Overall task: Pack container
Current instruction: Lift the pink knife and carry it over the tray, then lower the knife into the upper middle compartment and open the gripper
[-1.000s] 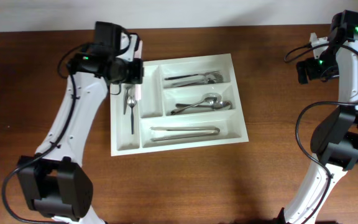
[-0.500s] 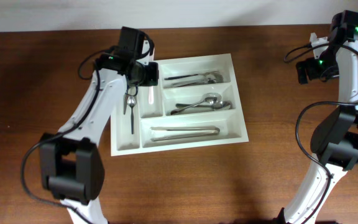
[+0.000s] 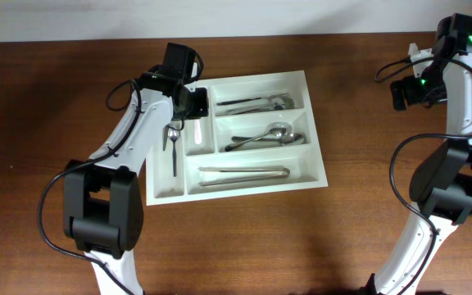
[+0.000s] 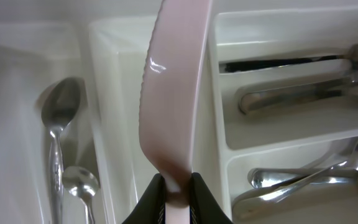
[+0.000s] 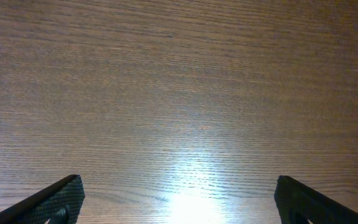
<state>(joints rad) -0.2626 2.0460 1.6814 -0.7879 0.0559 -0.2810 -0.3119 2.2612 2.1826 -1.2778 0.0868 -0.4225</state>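
The pale plastic knife lies lengthwise above the tray's empty second narrow section, between the section's long sides, so it is time for my left gripper to release it.
The white cutlery tray [image 3: 318, 176] lies mid-table, with five compartments. My left gripper [image 3: 195, 111] is shut on a pale plastic knife [image 4: 173, 93], holding it over the second narrow upright compartment [image 4: 120, 124]; the knife also shows in the overhead view [image 3: 197, 129]. Two metal spoons [image 3: 172, 143] lie in the far-left narrow compartment and show in the left wrist view [image 4: 58, 124]. The three long compartments hold forks [image 3: 256, 103], spoons [image 3: 265, 136] and metal tongs [image 3: 242, 174]. My right gripper [image 5: 179, 205] is open and empty over bare wood at the far right.
The brown wooden table [image 3: 342, 238] surrounds the tray. A pale wall strip runs along the far edge [image 3: 301, 16]. The right arm [image 3: 457, 98] stands at the right edge, away from the tray.
My left gripper has moved right, from above the far-left narrow compartment to above the second narrow one, carrying the plastic knife. The right arm has not moved.
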